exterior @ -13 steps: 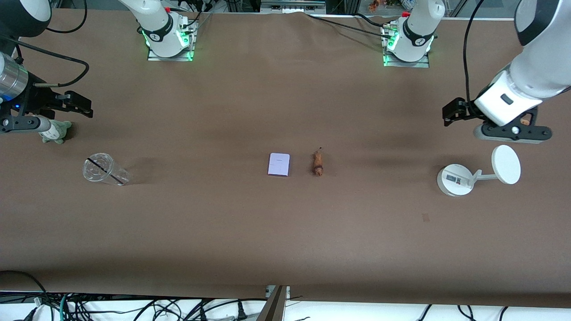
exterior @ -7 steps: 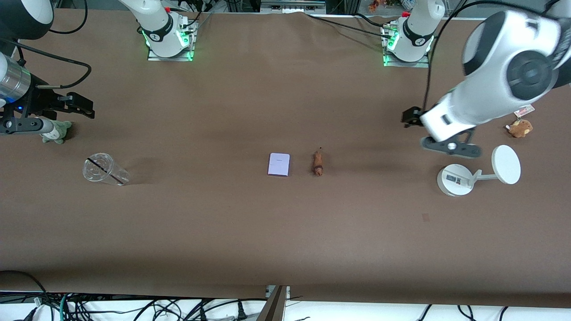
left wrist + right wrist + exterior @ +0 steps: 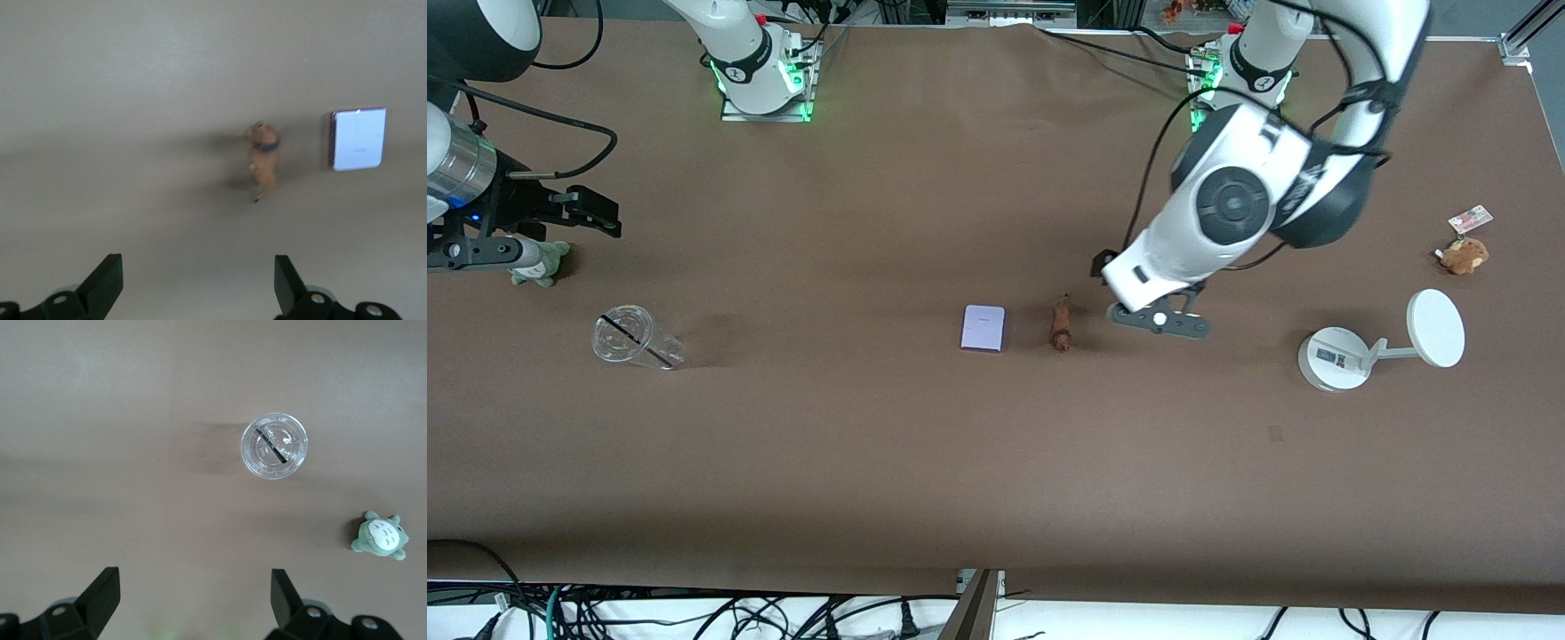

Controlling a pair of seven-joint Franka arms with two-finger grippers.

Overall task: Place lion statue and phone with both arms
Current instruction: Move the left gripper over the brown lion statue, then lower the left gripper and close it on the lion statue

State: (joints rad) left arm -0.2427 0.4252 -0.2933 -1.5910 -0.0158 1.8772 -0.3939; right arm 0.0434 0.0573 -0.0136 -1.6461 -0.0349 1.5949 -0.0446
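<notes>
I will next use my left gripper to grab the lion statue by its slim body (image 3: 1062, 320), so its maned head (image 3: 1063, 341) stays free. Then I can place the statue.
The lion statue (image 3: 1061, 324), a tiny orange-brown figurine, lies mid-table beside the pale lavender phone (image 3: 983, 328), which lies flat on the right arm's side of it. My left gripper (image 3: 1158, 320) hangs over bare table just toward the left arm's end from the statue, open and empty. In the left wrist view its gripper (image 3: 198, 283) is spread wide, with the statue (image 3: 265, 157) and phone (image 3: 359, 139) ahead of it. My right gripper (image 3: 480, 252) waits at the right arm's end of the table, over a grey-green plush. It shows open and empty in the right wrist view (image 3: 193, 600).
A clear plastic cup (image 3: 633, 338) stands near the right arm's end, with the grey-green plush (image 3: 541, 262) close by. Both show in the right wrist view: cup (image 3: 274, 445), plush (image 3: 380, 537). A white round-based stand (image 3: 1334, 357) and a brown tagged plush (image 3: 1463, 255) sit at the left arm's end.
My left arm has swung from the left arm's end of the table toward the middle, stopping beside the lion statue and uncovering the brown plush. The right arm has barely moved.
</notes>
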